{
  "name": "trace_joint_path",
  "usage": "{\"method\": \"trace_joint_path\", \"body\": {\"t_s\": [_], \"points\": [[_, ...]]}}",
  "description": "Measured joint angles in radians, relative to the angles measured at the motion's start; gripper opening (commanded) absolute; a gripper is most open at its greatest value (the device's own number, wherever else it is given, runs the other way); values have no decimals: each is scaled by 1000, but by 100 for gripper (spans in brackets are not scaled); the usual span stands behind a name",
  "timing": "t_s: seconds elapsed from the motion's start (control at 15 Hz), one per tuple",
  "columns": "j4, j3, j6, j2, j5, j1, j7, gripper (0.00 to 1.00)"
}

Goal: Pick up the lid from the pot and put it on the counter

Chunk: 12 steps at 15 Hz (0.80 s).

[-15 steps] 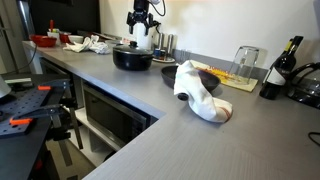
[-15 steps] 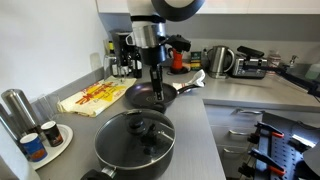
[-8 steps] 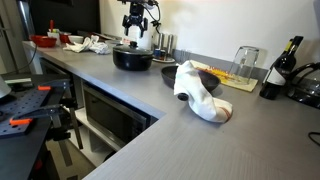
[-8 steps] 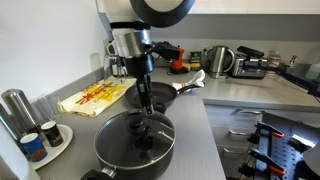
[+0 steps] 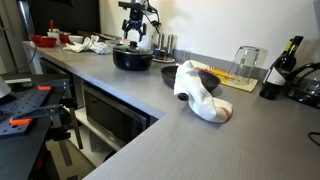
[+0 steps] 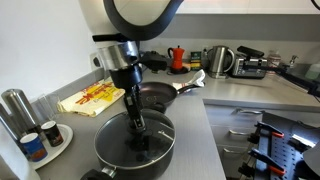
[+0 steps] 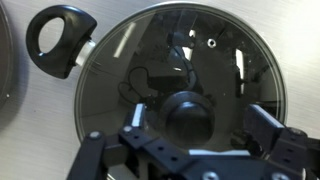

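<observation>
The robot's gripper is to grab the glass lid's dark centre knob next, from straight above. That grip lifts the lid level so it can be laid flat on the counter.
The black pot (image 5: 132, 58) (image 6: 113, 162) stands on the grey counter (image 5: 140, 120) (image 6: 215, 140). Its glass lid (image 6: 150, 128) (image 7: 180, 60) lies on it, with the dark knob (image 7: 187, 113) at its centre. My gripper (image 5: 134, 40) (image 6: 138, 130) (image 7: 198, 122) is open and hangs straight over the lid. In the wrist view its two fingers stand on either side of the knob, apart from it. One pot handle (image 7: 58, 38) shows at the upper left of the wrist view.
A smaller dark frying pan (image 5: 170, 75) (image 6: 152, 96) sits beside the pot, next to a flat yellowish thing with red print (image 5: 225, 78) (image 6: 92, 97) and a white cloth (image 5: 200, 95). Tins and a plate (image 6: 40, 140), a kettle (image 6: 219, 60), a glass (image 5: 245, 62) and a bottle (image 5: 278, 68) stand around.
My gripper has moved sideways over the pot and come down to the lid's knob. The lid and pot have not moved.
</observation>
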Motion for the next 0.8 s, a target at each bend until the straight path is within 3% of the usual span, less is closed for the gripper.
{"method": "trace_joint_path", "body": {"t_s": [0.13, 0.2, 0.33, 0.67, 0.8], "points": [[31, 0, -12, 32, 0, 4, -5, 100], [46, 0, -17, 46, 0, 4, -7, 75], [73, 0, -28, 70, 0, 5, -17, 67], [120, 0, -51, 99, 0, 5, -27, 28], [130, 0, -58, 100, 1, 7, -28, 25]]}}
